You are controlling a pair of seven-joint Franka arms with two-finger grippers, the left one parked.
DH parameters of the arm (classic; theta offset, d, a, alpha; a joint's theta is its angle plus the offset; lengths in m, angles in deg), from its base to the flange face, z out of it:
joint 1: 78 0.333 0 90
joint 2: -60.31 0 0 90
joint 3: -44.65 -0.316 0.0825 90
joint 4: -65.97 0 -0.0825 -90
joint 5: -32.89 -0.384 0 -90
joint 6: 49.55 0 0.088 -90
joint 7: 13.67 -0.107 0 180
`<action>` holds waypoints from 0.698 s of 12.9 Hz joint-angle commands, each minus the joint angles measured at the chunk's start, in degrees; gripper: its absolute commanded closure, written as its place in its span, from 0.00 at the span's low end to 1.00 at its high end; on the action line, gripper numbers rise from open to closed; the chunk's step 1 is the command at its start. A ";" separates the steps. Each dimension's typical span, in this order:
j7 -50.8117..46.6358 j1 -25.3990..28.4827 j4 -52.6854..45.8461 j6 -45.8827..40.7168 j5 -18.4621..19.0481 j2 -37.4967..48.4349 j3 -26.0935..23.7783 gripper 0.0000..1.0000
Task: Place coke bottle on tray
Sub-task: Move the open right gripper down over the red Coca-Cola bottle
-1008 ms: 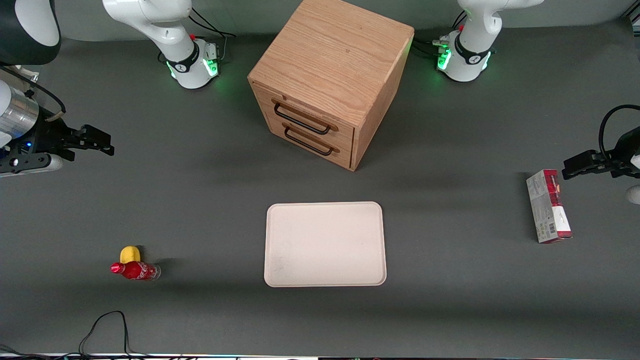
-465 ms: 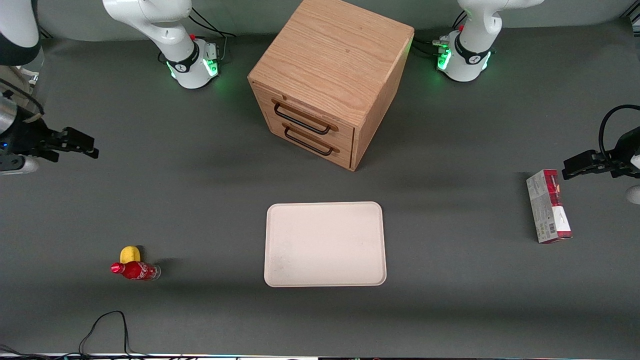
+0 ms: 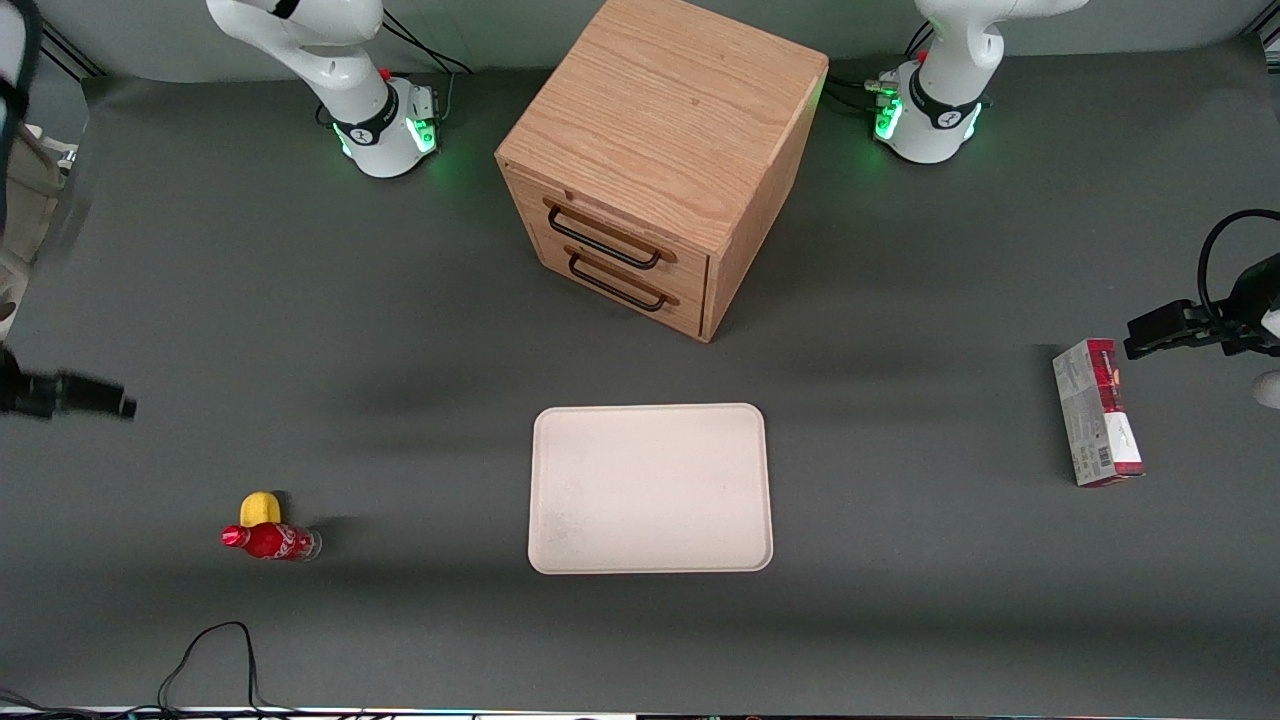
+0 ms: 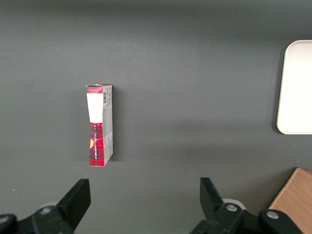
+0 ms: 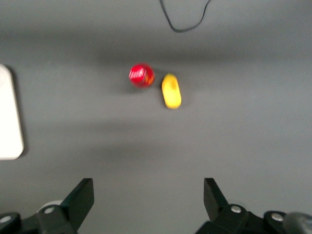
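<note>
The coke bottle needs to go on the cream tray (image 3: 650, 487). My gripper should next grab the bottle by its red cap (image 3: 233, 536).
The coke bottle (image 3: 270, 541) stands upright on the dark table toward the working arm's end, red cap pointing up. It is just beside a yellow lemon-like object (image 3: 260, 507). The cream tray (image 3: 650, 487) lies flat in the middle, in front of the wooden cabinet. My gripper (image 3: 120, 407) hangs above the table at the working arm's end, farther from the front camera than the bottle and well apart from it. In the right wrist view the gripper (image 5: 148, 187) is open wide and empty, with the bottle (image 5: 141, 75) and a tray edge (image 5: 7, 122) ahead.
A wooden two-drawer cabinet (image 3: 660, 150) stands farther from the front camera than the tray. A red-and-white carton (image 3: 1097, 412) lies toward the parked arm's end. A black cable (image 3: 210, 650) loops near the table's front edge, close to the bottle.
My gripper has moved nearer to the front camera, closer to the bottle, and further toward the working arm's end of the table. The bottle, lemon-like object and tray have not moved.
</note>
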 commanded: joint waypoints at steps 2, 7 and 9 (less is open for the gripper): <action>0.88 -0.30 -12.11 -2.18 0.15 -8.95 -0.67 0.00; 0.27 0.40 -11.41 1.60 0.06 -11.76 -0.67 0.00; 0.61 1.11 -9.84 3.70 0.06 -13.17 -0.67 0.00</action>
